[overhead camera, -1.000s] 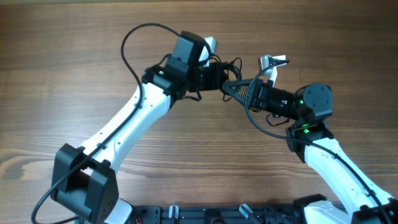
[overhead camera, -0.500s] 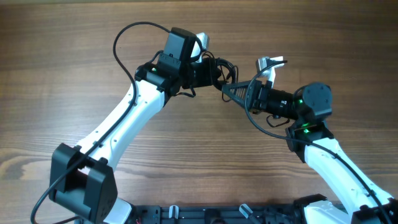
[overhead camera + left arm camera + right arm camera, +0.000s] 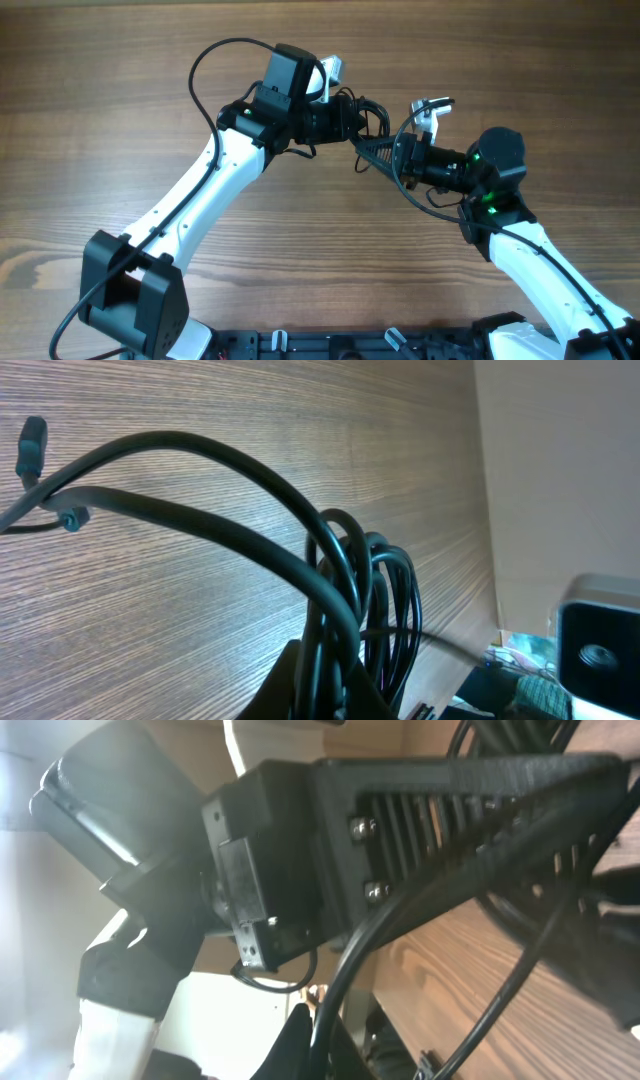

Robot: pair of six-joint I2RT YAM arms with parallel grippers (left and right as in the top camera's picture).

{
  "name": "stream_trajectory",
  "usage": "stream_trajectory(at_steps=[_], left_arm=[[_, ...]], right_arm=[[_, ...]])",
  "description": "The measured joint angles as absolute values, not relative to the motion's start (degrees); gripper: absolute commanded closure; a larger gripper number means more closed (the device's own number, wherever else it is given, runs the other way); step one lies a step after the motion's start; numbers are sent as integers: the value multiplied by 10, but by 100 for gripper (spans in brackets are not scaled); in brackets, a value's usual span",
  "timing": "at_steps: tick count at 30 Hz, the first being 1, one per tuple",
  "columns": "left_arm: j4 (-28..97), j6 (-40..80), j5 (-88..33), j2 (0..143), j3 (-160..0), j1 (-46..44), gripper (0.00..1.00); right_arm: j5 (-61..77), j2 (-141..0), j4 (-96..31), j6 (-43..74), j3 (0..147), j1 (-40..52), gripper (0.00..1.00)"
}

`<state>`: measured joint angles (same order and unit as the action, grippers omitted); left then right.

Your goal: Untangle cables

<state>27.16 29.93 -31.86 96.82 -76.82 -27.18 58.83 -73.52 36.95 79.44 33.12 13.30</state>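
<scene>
The cable runs up to the looped bunch of cables in my left gripper's fingers and would hang there, so my right gripper opens next.
The cables (image 3: pixel 372 108) are a small bunch of thin black cords lifted off the wooden table (image 3: pixel 120 120) between my two grippers. My left gripper (image 3: pixel 348 122) is shut on the bunch. In the left wrist view its jaws (image 3: pixel 325 695) pinch several looped cables (image 3: pixel 350 560), and two small plug ends (image 3: pixel 33 445) hang out at upper left. My right gripper (image 3: pixel 362 152) sits just below and right of the left one, nearly touching it. In the right wrist view it (image 3: pixel 320 1045) is shut on one cable (image 3: pixel 400 935) that runs up past the left gripper's black body (image 3: pixel 400 830).
The left arm's own thicker wire (image 3: pixel 205 60) loops high above its forearm. The right arm's wire (image 3: pixel 425 205) curls beside its wrist. Both arm bases (image 3: pixel 130 300) stand at the table's front edge. Bare wood lies all round.
The right gripper has moved down and closed in on the left gripper. The left gripper has stayed nearly in place with the bunch. Both stay shut.
</scene>
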Motion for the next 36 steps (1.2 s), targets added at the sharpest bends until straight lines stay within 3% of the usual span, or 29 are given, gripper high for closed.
stream_trajectory(at_steps=[10, 26, 30, 33, 34, 36], left_arm=[[271, 299, -328, 968, -768, -272, 96], [271, 310, -353, 968, -768, -271, 96], [271, 315, -355, 968, -768, -265, 96], [271, 318, -356, 968, -768, -258, 96], [272, 319, -356, 968, -768, -257, 96], [275, 320, -355, 968, -768, -255, 96]], right_arm=[[578, -737, 525, 818, 331, 133, 96], [579, -737, 372, 768, 331, 133, 94], [580, -737, 337, 760, 331, 133, 71], [579, -737, 323, 753, 331, 133, 47], [577, -737, 320, 756, 331, 133, 37], [566, -737, 321, 753, 331, 133, 9]])
